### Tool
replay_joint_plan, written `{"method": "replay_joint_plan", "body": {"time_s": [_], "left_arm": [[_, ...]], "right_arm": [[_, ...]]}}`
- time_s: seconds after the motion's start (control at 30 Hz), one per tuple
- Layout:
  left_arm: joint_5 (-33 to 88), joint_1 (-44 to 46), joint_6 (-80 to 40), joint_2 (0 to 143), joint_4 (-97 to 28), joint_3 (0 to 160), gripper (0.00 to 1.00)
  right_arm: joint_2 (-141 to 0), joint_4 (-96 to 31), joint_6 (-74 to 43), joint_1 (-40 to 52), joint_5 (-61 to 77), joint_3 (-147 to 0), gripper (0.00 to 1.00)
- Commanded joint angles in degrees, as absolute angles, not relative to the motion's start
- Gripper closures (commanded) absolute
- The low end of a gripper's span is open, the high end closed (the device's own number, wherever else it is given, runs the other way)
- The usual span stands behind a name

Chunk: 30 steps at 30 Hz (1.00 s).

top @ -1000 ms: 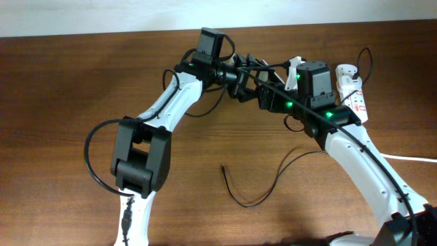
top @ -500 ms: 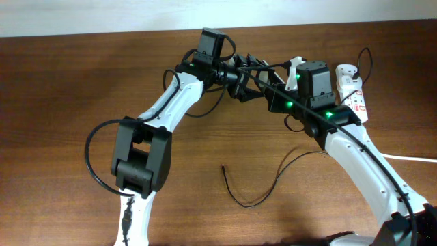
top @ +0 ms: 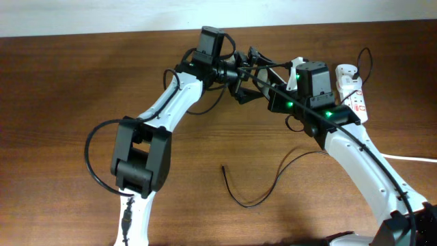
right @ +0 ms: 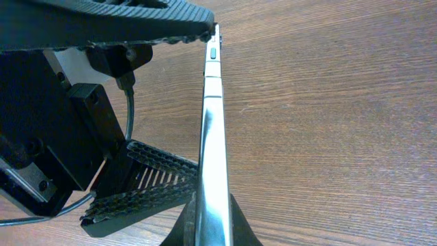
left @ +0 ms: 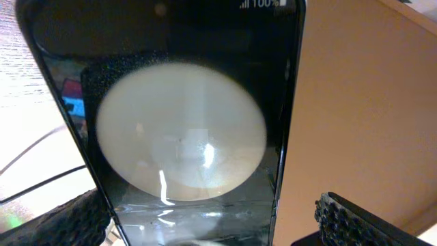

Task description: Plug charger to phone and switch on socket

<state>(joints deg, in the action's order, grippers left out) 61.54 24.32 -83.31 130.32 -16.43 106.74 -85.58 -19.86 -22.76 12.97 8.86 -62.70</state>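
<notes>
The left gripper should next grab the phone (left: pixel 184 137) by the end opposite the right gripper, so that the phone's other end stays free for plugging in the charger.
The phone (left: pixel 184 137) is held up on edge above the table, its glossy screen showing a big round white reflection. In the right wrist view the phone (right: pixel 213 130) appears as a thin silver edge, and my right gripper (right: pixel 213 232) is shut on its near end. My left gripper (left: pixel 212 229) stands open around the phone, the right-hand finger (left: pixel 355 219) clearly apart from its edge. In the overhead view both grippers meet at the back middle, the left gripper (top: pixel 244 74) facing the right gripper (top: pixel 272 87). The charger (top: pixel 249 203) is plugged into the socket. The socket (top: pixel 355 96) lies at the back right.
The left gripper's ribbed fingers (right: pixel 136 191) stand to the left of the phone in the right wrist view. The socket's thick white cord (top: pixel 410 158) runs off to the right edge. Brown wooden table (top: pixel 54 102) lies all around, with a pale wall along the back.
My right gripper has shut on the phone. My left gripper's fingers have spread apart and let go of it. Both arms have stayed about where they were.
</notes>
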Motion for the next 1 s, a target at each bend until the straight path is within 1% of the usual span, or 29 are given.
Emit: {"method": "replay_joint_plan", "body": {"time_s": [0.0, 0.17, 0.2, 0.27, 0.33, 0.37, 0.43, 0.47, 0.53, 0.57, 0.6, 0.67, 0.73, 0.8, 0.83, 0.9, 0.97], "left_arm": [[67.07, 22.0, -78.7, 129.82, -16.69, 107.85, 0.01], [71.24, 20.16, -75.18, 129.56, -17.89, 107.85, 0.01], [71.18, 19.73, -73.54, 129.51, -17.82, 107.85, 0.01], [71.2, 16.62, -67.53, 129.51, -17.85, 107.85, 0.01], [71.18, 13.21, -67.13, 129.51, -17.56, 107.85, 0.01], [71.18, 11.44, -67.16, 129.51, -17.54, 107.85, 0.01], [71.18, 9.04, -67.18, 129.51, -15.73, 107.85, 0.01], [71.18, 8.54, -67.4, 129.51, -12.45, 107.85, 0.0], [70.52, 8.45, -71.83, 129.51, -5.02, 107.85, 0.01], [70.08, 8.71, -73.65, 129.51, 0.49, 107.85, 0.01], [69.1, 8.99, -73.73, 129.51, 3.2, 107.85, 0.01], [64.34, 10.33, -76.51, 129.51, 5.56, 107.85, 0.01], [60.62, 11.49, -77.21, 129.51, 5.58, 107.85, 0.01], [58.28, 12.43, -80.29, 129.51, 6.13, 107.85, 0.01], [58.04, 12.71, -81.19, 129.51, 8.93, 107.85, 0.01], [58.02, 12.71, -84.93, 129.51, 12.21, 107.85, 0.01], [58.04, 12.71, -89.97, 129.51, 13.08, 107.85, 0.01]], "right_arm": [[-85.62, -18.35, -22.96, 13.08, 6.59, -63.66, 0.96], [-85.62, -18.26, -23.0, 6.5, 8.05, -63.68, 0.96], [-85.6, -18.26, -23.05, 5.5, 11.51, -63.66, 0.96], [-85.6, -16.91, -28.03, 3.6, 26.06, -63.68, 0.96], [-85.6, -14.13, -35.53, 2.52, 35.44, -63.68, 0.96], [-85.6, -12.62, -39.07, 2.52, 37.08, -63.68, 0.96], [-85.6, -9.78, -48.03, 2.55, 37.15, -63.68, 0.96], [-85.6, -6.7, -54.74, 2.61, 37.41, -63.68, 0.96], [-85.6, -3.55, -63.53, 2.61, 37.56, -63.68, 0.96], [-85.6, -2.02, -69.84, 2.72, 37.56, -63.68, 0.96], [-85.6, -0.89, -73.71, 3.18, 37.54, -63.68, 0.96], [-85.6, 7.22, -76.9, 6.26, 36.84, -63.68, 0.96], [-85.6, 11.05, -81.73, 8.84, 34.63, -63.68, 0.96], [-85.6, 11.4, -84.66, 11.14, 32.1, -63.68, 0.96], [-85.6, 11.4, -84.79, 12.03, 30.96, -63.68, 0.96], [-85.6, 11.42, -84.84, 12.38, 30.79, -63.68, 0.96], [-85.6, 11.46, -88.4, 12.38, 30.74, -63.68, 0.96]]}}
